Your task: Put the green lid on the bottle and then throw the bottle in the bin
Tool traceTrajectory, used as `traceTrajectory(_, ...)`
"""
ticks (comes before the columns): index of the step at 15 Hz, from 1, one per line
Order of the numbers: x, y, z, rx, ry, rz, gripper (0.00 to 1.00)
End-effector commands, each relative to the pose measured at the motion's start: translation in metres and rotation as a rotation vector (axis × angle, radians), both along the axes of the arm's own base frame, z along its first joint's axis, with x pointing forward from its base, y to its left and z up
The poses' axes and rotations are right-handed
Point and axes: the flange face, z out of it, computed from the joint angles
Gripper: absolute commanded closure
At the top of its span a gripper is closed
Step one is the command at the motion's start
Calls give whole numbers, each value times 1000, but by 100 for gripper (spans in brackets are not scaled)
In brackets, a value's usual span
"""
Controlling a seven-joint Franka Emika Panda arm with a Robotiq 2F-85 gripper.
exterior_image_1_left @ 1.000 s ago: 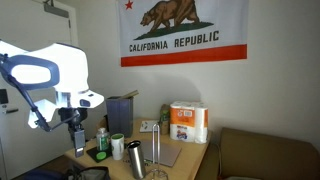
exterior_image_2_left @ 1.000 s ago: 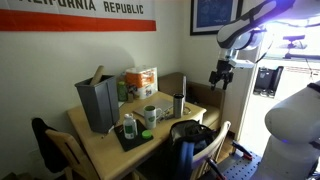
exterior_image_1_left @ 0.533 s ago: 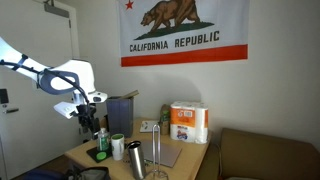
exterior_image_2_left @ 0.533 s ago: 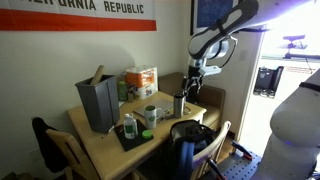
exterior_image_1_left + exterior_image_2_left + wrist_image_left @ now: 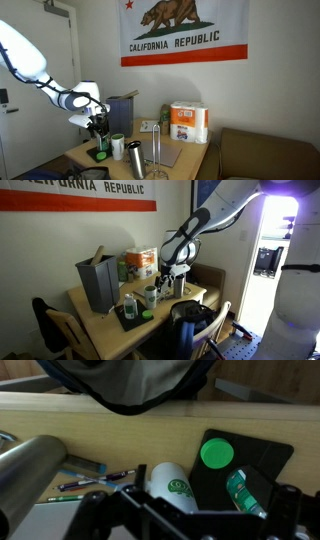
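Note:
My gripper grabs opposite sides of the green lid's [image 5: 217, 454] rim next, which leaves the lid's bottom free to cap the bottle.
In the wrist view the green lid [image 5: 217, 454] lies flat on a black mat [image 5: 262, 456]. The dark-green bottle [image 5: 244, 494] is on the same mat, just right of and below the lid. My gripper [image 5: 195, 522] hangs above them, open and empty, its fingers framing the bottle and a white cup with a green logo [image 5: 176, 485]. In both exterior views the gripper [image 5: 97, 122] [image 5: 169, 279] hovers over the table's front part, near the bottle [image 5: 101, 137] [image 5: 129, 306]. The dark bin [image 5: 121, 112] [image 5: 98, 283] stands at the back of the table.
A steel tumbler [image 5: 25, 466] [image 5: 134, 158] [image 5: 179, 284] stands beside the cup. Pens [image 5: 95, 480] lie on the wooden table [image 5: 120, 420]. A white-and-orange paper-towel pack [image 5: 188, 122] [image 5: 140, 260] and a wire stand [image 5: 157, 148] are also on it. A dark bag [image 5: 190, 315] sits at the table's front.
The arm has swung in from off the table and come down over the cup and black mat. The gripper stays open and empty. Nothing on the table has moved.

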Motion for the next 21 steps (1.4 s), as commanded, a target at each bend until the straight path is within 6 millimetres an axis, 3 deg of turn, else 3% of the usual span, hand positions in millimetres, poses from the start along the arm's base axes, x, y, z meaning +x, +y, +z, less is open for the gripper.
traceTrajectory(1, 32, 22, -36, 41, -26, 4, 0)
traceTrajectory(9, 60, 74, -107, 96, -3, 94, 0)
traceTrajectory(21, 71, 81, -171, 73, 31, 186, 0)
